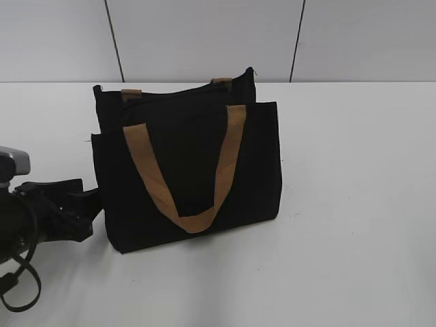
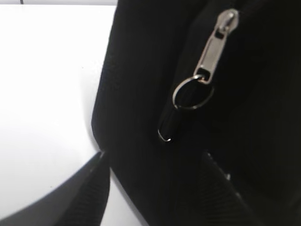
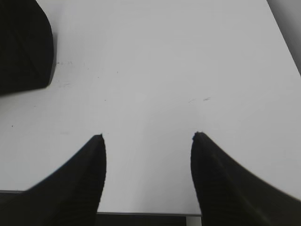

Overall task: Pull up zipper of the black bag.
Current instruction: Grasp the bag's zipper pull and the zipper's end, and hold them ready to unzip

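Observation:
My left gripper will grab the zipper line next, taking it by its fabric end tab, so that it can hold the line tight for pulling.
The black bag [image 1: 187, 163] stands upright on the white table, its tan handle hanging down the front. The zipper line [image 1: 177, 87] runs along its top edge. In the left wrist view the zipper's silvery pull tab [image 2: 215, 49] with a metal ring [image 2: 193, 93] lies on the bag's end [image 2: 141, 94], just ahead of my jaws. My left gripper [image 1: 87, 204] [image 2: 153, 157] is open at the bag's lower left end, its fingers either side of the fabric edge, holding nothing. My right gripper [image 3: 148, 136] is open and empty over bare table, out of the exterior view.
The white table [image 1: 354, 204] extends to the right of and in front of the bag. A grey panelled wall [image 1: 204, 34] stands behind. A corner of the bag [image 3: 23, 47] shows at the top left of the right wrist view. The table's near edge [image 3: 146, 214] lies under the right fingers.

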